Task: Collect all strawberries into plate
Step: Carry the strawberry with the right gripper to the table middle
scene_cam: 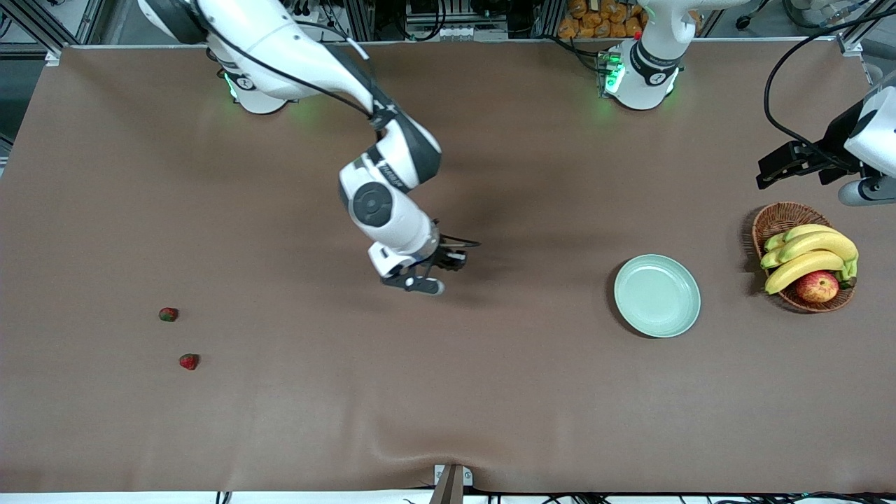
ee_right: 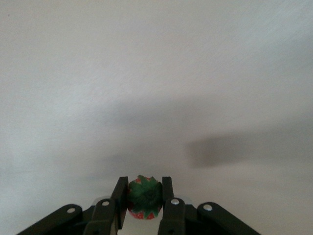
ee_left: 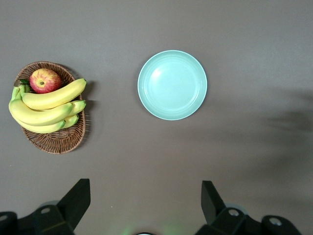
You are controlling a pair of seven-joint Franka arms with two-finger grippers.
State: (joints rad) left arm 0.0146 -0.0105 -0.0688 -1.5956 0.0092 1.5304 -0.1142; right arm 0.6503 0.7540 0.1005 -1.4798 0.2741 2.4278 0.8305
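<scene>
The held strawberry is above the table in the right wrist view, so my right gripper should move it about 9 cm across, toward the plate, and lower it about 6 cm before it opens.
Two strawberries lie on the brown table toward the right arm's end, one (scene_cam: 168, 314) a little farther from the front camera than the other (scene_cam: 188, 361). A third strawberry (ee_right: 145, 198), green top showing, is pinched in my right gripper (ee_right: 144, 183), which is shut on it. That right gripper (scene_cam: 448, 262) hangs over the middle of the table. The pale mint-green plate (scene_cam: 657, 295) lies bare toward the left arm's end, and it shows in the left wrist view as the plate (ee_left: 172, 84). My left gripper (ee_left: 145, 191) is open and holds nothing; the left gripper (scene_cam: 770, 168) waits behind the basket.
A brown wicker basket (scene_cam: 777, 218) beside the plate holds bananas (scene_cam: 812, 255) and a red-yellow apple (scene_cam: 817, 286). In the left wrist view the basket (ee_left: 58, 142) lies next to the plate. A small bracket (scene_cam: 451, 483) sits at the table's near edge.
</scene>
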